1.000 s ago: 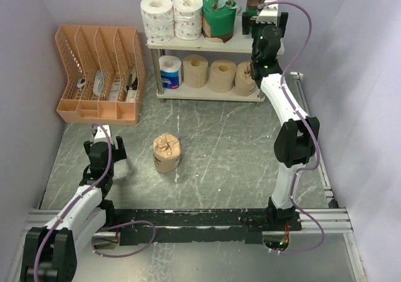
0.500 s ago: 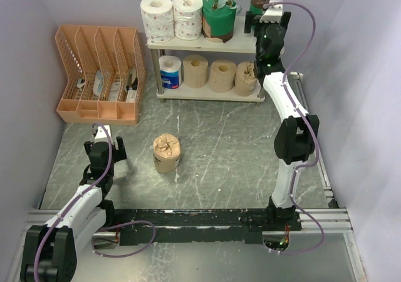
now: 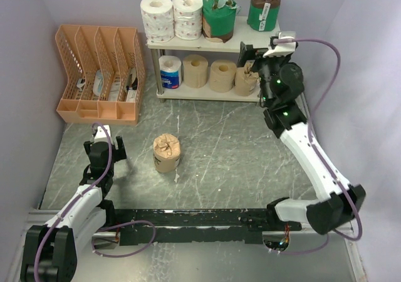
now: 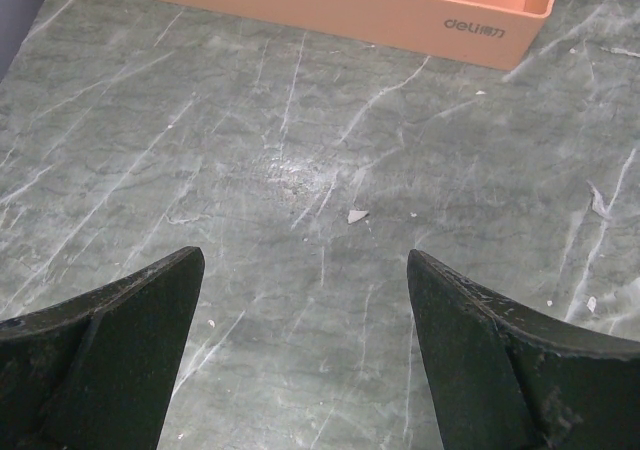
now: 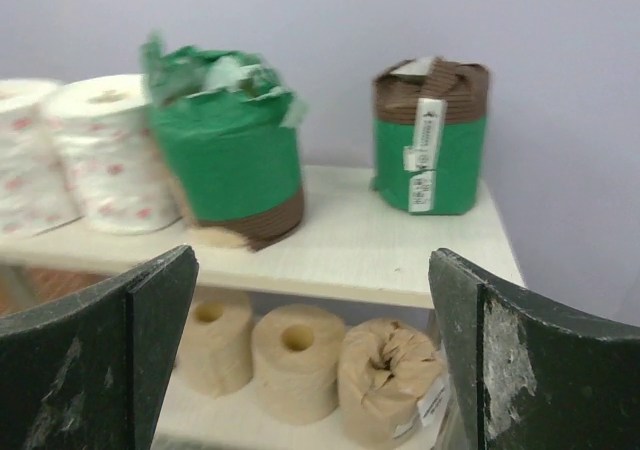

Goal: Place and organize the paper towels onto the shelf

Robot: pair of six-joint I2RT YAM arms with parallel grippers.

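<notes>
The right gripper grabs the brown-paper roll by its folded paper flap (image 3: 167, 145) next, to set the roll in the gap between the green rolls.
The shelf (image 3: 188, 44) stands at the back. Its top board (image 5: 380, 250) holds two white patterned rolls (image 3: 156, 17), a torn green-wrapped roll (image 3: 219, 15) and a green roll with a dark band (image 3: 264, 7). The lower tier holds a blue-and-white roll (image 3: 170, 72), two tan rolls (image 3: 195, 71) and a brown-paper roll (image 3: 245, 78). Another brown-paper roll (image 3: 166, 153) stands alone on the table. My right gripper (image 3: 258, 55) is open and empty, in front of the shelf's right end; in its wrist view (image 5: 310, 300) the banded roll (image 5: 430, 140) stands beyond it. My left gripper (image 3: 103, 145) is open and empty over bare table (image 4: 305, 270).
An orange slotted file organizer (image 3: 100, 75) stands at the back left, and its base edge shows in the left wrist view (image 4: 400, 15). Purple walls close in the left, back and right sides. A dark rail (image 3: 207, 219) runs along the near edge.
My right gripper has let go of the green banded roll on the top board's right end. It has pulled back and slightly up from the shelf. The left arm has not moved.
</notes>
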